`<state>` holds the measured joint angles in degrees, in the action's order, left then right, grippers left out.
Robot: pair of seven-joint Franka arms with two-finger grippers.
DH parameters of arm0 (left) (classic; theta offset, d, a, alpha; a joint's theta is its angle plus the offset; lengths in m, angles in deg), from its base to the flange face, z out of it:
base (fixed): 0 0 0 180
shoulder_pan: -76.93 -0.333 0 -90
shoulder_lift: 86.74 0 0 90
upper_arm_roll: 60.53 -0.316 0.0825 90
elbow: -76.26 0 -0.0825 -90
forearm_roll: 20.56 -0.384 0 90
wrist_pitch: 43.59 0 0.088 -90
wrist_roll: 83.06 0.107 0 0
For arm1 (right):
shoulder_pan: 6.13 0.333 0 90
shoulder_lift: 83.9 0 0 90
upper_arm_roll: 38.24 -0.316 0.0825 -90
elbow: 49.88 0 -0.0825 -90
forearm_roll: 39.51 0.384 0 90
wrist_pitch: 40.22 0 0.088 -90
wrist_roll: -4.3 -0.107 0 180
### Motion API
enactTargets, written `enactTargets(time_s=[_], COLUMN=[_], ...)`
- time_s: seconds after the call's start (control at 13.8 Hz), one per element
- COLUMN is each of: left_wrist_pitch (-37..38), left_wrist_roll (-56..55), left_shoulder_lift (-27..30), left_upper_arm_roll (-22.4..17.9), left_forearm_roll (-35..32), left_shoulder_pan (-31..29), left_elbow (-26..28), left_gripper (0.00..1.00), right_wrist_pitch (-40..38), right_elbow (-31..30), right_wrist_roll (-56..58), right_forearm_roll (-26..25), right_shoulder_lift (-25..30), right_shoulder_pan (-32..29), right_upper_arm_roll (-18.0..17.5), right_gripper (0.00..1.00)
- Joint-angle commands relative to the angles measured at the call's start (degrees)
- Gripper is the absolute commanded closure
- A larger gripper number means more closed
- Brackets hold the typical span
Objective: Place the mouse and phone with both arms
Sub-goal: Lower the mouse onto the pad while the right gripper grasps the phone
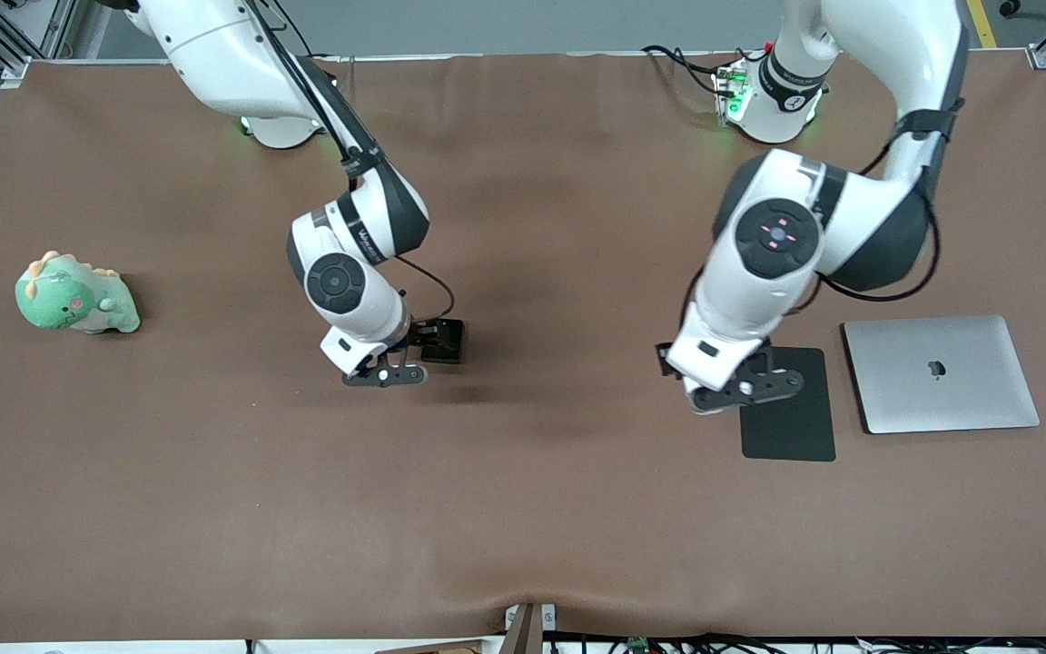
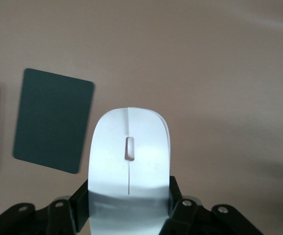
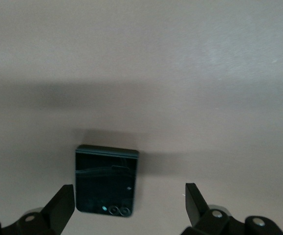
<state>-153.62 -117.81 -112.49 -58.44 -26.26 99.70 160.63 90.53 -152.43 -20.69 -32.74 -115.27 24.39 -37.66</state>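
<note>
My right gripper needs to hold the phone by its side edges, so the phone's lenses stay free.
My left gripper (image 2: pixel 129 197) is shut on the white mouse (image 2: pixel 129 152), with one black finger on each of its sides. In the front view this gripper (image 1: pixel 748 385) hangs over the edge of the black pad (image 1: pixel 791 418) that faces the right arm's end; the arm hides the mouse there. The black folded phone (image 3: pixel 106 181) lies flat on the brown table, lenses toward the gripper. My right gripper (image 3: pixel 129 205) is open above it; the phone sits between the fingers, close to one finger (image 3: pixel 63 204). The front view shows the phone (image 1: pixel 444 339) beside the right gripper (image 1: pixel 394 369).
A closed silver laptop (image 1: pixel 941 372) lies beside the pad toward the left arm's end. The pad also shows in the left wrist view (image 2: pixel 53 120). A green dinosaur plush (image 1: pixel 76 295) sits near the right arm's end of the table (image 1: pixel 523 509).
</note>
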Motion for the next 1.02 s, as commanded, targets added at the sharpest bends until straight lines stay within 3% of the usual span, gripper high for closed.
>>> enactTargets(time_s=[0.0, 0.15, 0.44, 0.65, 0.94], left_wrist_pitch=[0.2, 0.1, -3.2, -12.3, -17.6], left_wrist_roll=[4.5, 6.3, 8.6, 8.7, 15.8], left_shoulder_lift=[3.9, 3.4, 1.7, 0.4, -4.1], left_upper_arm_roll=[0.6, 0.6, 0.5, 0.5, 0.5], left_forearm_roll=[0.1, 0.0, -1.4, -4.8, -4.7], left_shoulder_pan=[-3.5, -5.8, -8.8, -10.0, -12.6], left_elbow=[6.2, 8.0, 12.9, 18.6, 19.0], left_gripper=[0.82, 0.83, 0.85, 0.86, 0.86], right_wrist_pitch=[1.0, 5.2, 5.8, 7.6, 7.9], right_elbow=[1.0, 1.1, 0.2, 0.2, -0.6], right_wrist_roll=[-3.0, -3.7, -3.7, -5.2, -5.2], right_forearm_roll=[0.7, 0.6, 0.0, 0.1, -0.1], right_shoulder_lift=[-2.2, -4.7, -5.1, -5.8, -5.8], right_shoulder_pan=[2.1, 3.3, 3.4, 4.3, 4.6], right_upper_arm_roll=[0.7, 0.7, 0.7, 0.7, 0.8], right_gripper=[0.0, 0.0, 0.0, 0.0, 0.0])
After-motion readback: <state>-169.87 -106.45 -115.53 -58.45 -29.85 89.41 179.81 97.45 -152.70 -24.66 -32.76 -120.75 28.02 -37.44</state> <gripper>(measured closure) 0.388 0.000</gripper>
